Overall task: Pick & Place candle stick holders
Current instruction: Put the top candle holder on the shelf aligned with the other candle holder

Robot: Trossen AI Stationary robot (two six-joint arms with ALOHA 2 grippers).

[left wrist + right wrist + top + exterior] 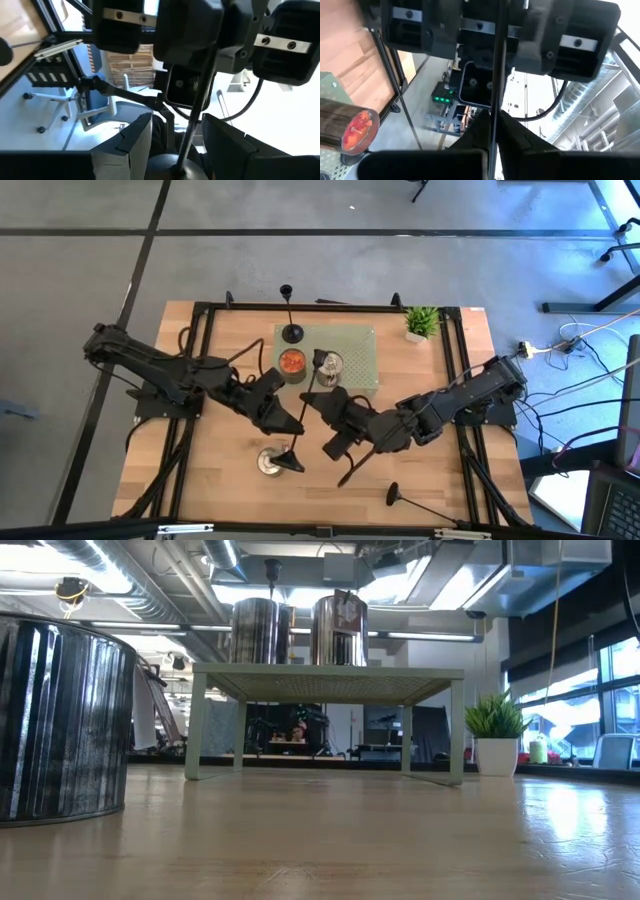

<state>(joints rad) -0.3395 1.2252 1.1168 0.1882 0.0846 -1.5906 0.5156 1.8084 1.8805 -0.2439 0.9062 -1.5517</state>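
The candle stick holder needs to stand on the green mesh riser [355, 340], so my left gripper will next grab the holder by its lower stem.
One black candle stick holder hangs in the air over the table's middle, roughly level, its round base [291, 462] toward the near edge and its thin stem [303, 408] running toward the far edge. My right gripper [492, 131] is shut on that stem. My left gripper [176, 145] is open, with a finger on each side of the stem just above the base [172, 167]. A second holder [291, 332] stands by its base on the green mesh riser [355, 340]. A third holder [392, 496] lies on the table at the near right. My right gripper pinches the holder's stem [496, 95] between its two fingers, about midway along it [306, 402]. The fingers come level from the table's right side and lie across the stem. The holder is lifted clear of the table.
An orange-topped tin [292, 362] and a silver tin [328, 365] stand on the riser. Another silver tin [268, 464] stands on the wood just left of the held base. A small potted plant [421, 322] sits at the far right corner. Black frame rails line both sides.
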